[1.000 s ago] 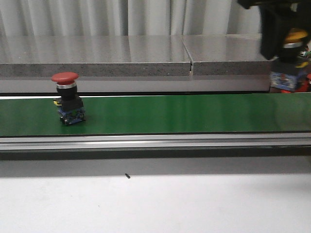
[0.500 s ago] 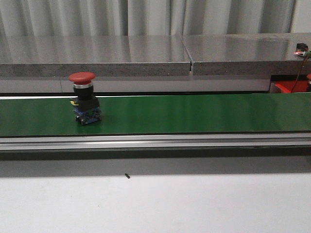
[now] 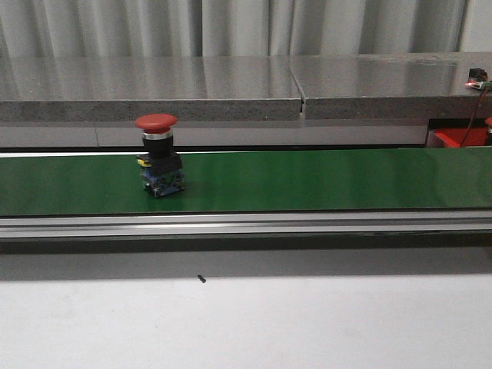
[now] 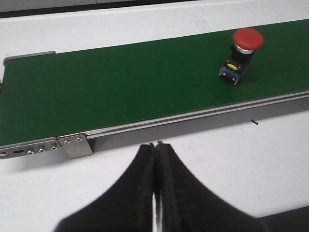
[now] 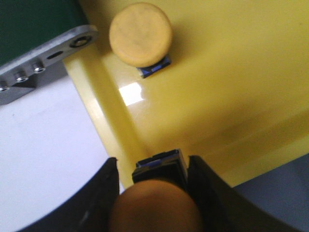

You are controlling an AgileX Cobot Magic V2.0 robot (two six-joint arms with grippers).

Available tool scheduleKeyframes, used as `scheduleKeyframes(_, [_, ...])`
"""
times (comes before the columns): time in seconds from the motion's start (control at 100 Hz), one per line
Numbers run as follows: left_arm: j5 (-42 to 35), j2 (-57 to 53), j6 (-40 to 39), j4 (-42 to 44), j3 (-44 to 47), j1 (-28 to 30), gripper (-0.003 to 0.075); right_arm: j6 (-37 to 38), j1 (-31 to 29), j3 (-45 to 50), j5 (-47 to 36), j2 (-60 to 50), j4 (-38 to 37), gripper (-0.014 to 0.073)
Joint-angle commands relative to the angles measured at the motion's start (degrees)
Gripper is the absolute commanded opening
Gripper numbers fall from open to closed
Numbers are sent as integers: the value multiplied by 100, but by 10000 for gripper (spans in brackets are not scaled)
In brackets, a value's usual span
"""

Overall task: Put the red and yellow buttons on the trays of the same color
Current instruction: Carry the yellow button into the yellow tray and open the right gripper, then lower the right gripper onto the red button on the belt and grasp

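I should keep holding the yellow button point(image 5: 154, 208) with my right gripper and lower it about 5 cm first, then let go. The button is still above the yellow tray's near rim point(image 5: 231, 182), so it would tip if I opened now.
A red button point(image 3: 157, 165) stands upright on the green conveyor belt point(image 3: 307, 181), left of centre; it also shows in the left wrist view point(image 4: 244, 53). My left gripper point(image 4: 155, 145) is shut and empty over the white table, just in front of the belt's frame. My right gripper point(image 5: 153, 162) is shut on a yellow button point(image 5: 157, 208), held over the near rim of a glossy yellow tray point(image 5: 231, 72). A second yellow button point(image 5: 140, 34) stands on that tray. A corner of the red tray point(image 3: 453, 137) shows at the far right. Neither gripper shows in the front view.
A grey stone ledge point(image 3: 231, 84) runs behind the belt. A small circuit board with a red light point(image 3: 477, 77) sits on its right end. The belt's metal end bracket point(image 5: 43, 55) lies beside the yellow tray. A white table point(image 3: 246, 323) lies in front.
The red button has ridden to the right along the belt. My right gripper with the yellow button has left the front view's upper right corner.
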Motion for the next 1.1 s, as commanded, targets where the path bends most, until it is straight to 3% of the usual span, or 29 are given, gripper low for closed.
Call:
scheduleKeyframes(0.0, [-336,24,7,-158,-149,-46,-20,12,-156,17,-515,-132,32,-66])
scheduleKeyframes(0.76, [-336,24,7,-158,-149,-46,-20,39,-393,189,-1533,1196,409,-50])
scheduleKeyframes(0.86, [-336,24,7,-158,-149,-46,-20,39,-393,189,-1576,1191,415,86])
scheduleKeyframes(1.01, [-336,24,7,-158,-149,-46,-20,39,-393,189,-1562,1162,422,456])
scheduleKeyframes(1.09, [-336,24,7,-158,-149,-46,-20,92,-382,182,-1529,1014,426,552])
